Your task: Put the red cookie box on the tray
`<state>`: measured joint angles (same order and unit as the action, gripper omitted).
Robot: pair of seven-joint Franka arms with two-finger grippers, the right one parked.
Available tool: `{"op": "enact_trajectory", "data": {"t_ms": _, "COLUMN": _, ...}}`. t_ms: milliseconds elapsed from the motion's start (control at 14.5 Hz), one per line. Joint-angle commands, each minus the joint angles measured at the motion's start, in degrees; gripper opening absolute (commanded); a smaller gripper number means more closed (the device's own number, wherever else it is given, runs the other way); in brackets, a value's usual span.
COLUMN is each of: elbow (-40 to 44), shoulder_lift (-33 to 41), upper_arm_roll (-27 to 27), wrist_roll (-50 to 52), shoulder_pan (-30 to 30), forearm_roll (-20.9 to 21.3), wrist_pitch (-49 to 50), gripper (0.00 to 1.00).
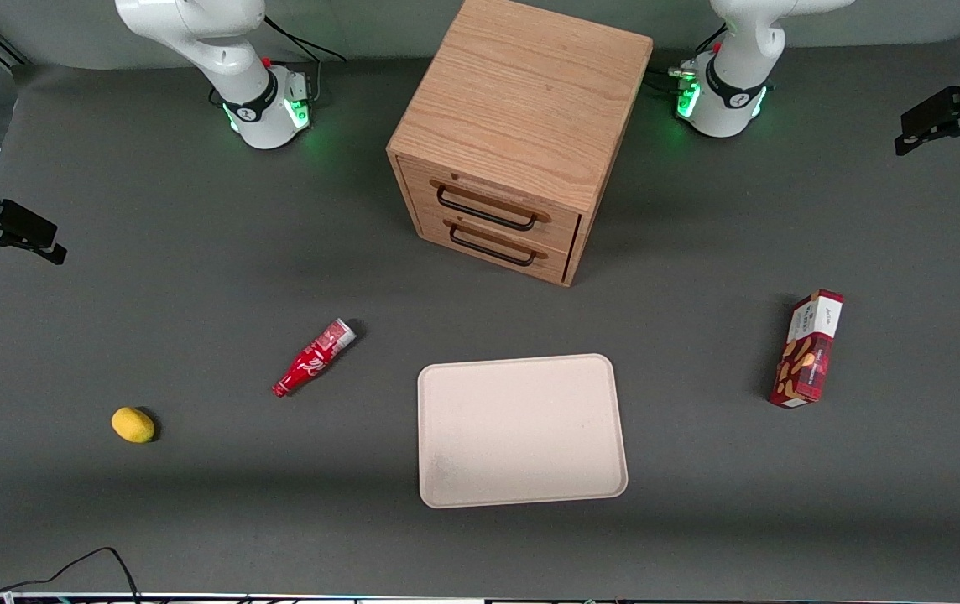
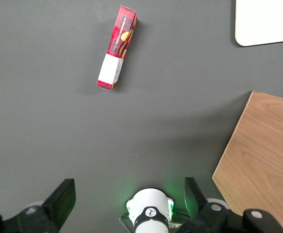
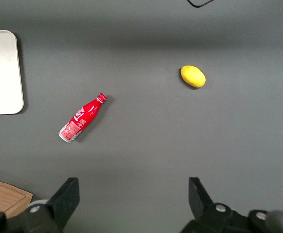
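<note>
I need to grab the red cookie box with my gripper by its middle (image 1: 811,343) beside the white panel next, to put the box on the tray (image 1: 522,429).
The red cookie box (image 1: 806,349) lies flat on the grey table toward the working arm's end, its white end panel pointing away from the front camera. It also shows in the left wrist view (image 2: 117,48). The cream-beige tray (image 1: 522,429) lies near the table's middle, nearer the front camera than the cabinet, with nothing on it; its corner shows in the left wrist view (image 2: 265,22). My left gripper (image 1: 941,122) hangs high at the working arm's end, farther from the front camera than the box. In the left wrist view the gripper (image 2: 129,194) is open and holds nothing.
A wooden two-drawer cabinet (image 1: 513,134) stands between the arm bases, drawers shut. A red soda bottle (image 1: 313,358) and a yellow lemon (image 1: 133,424) lie toward the parked arm's end. The working arm's base (image 2: 151,213) shows between my fingers.
</note>
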<state>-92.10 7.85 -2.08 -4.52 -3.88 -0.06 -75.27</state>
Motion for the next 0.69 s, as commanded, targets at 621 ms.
{"op": "enact_trajectory", "data": {"t_ms": 621, "elbow": 0.3, "shoulder_lift": -0.6, "upper_arm_roll": 0.3, "wrist_roll": 0.0, "shoulder_pan": 0.0, "forearm_roll": 1.0, "wrist_pitch": -1.9, "gripper": 1.0}}
